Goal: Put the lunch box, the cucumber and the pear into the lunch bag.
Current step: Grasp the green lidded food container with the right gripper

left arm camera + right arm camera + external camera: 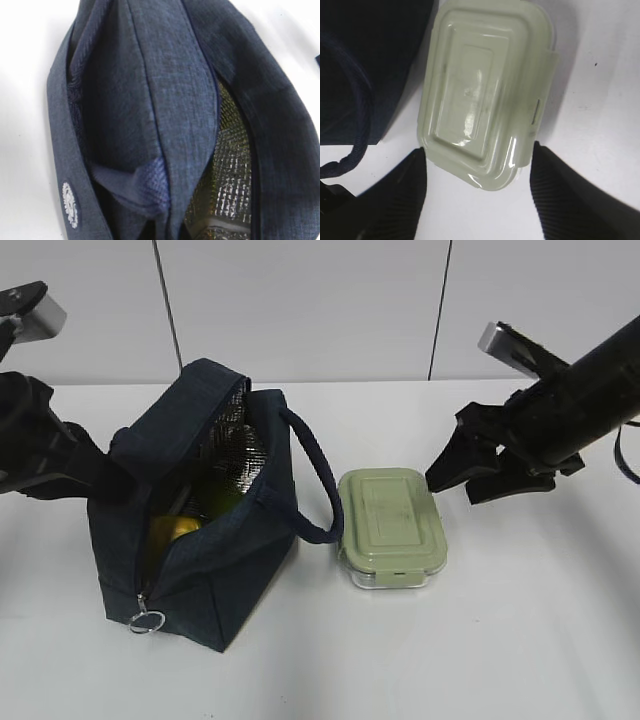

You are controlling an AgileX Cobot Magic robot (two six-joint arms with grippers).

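Observation:
I will grab the lunch box next with my right gripper, by its latched edge (434, 527) (536, 112) opposite the bag. Then the box can go into the bag.
The navy lunch bag (225, 580) stands open at the left, its silver lining showing. Inside it I see the yellow pear (175, 531) and, beside it, a dark green shape that may be the cucumber (213, 504). The sage-lidded lunch box (390, 525) sits on the table just right of the bag's handle (315, 480). My left gripper (113, 478) is at the bag's left flap and seems shut on the fabric. Its fingers are hidden in the left wrist view, which the bag (150, 100) fills. My right gripper (479, 149) is open, its fingers (555, 195) flanking the near end of the lunch box (480, 90); it (442, 478) hovers right of the box.
The white table (520, 640) runs to a white panelled wall behind. The bag's metal ring pull (146, 621) hangs at its front corner. The handle loop also shows in the right wrist view (350, 100), left of the box.

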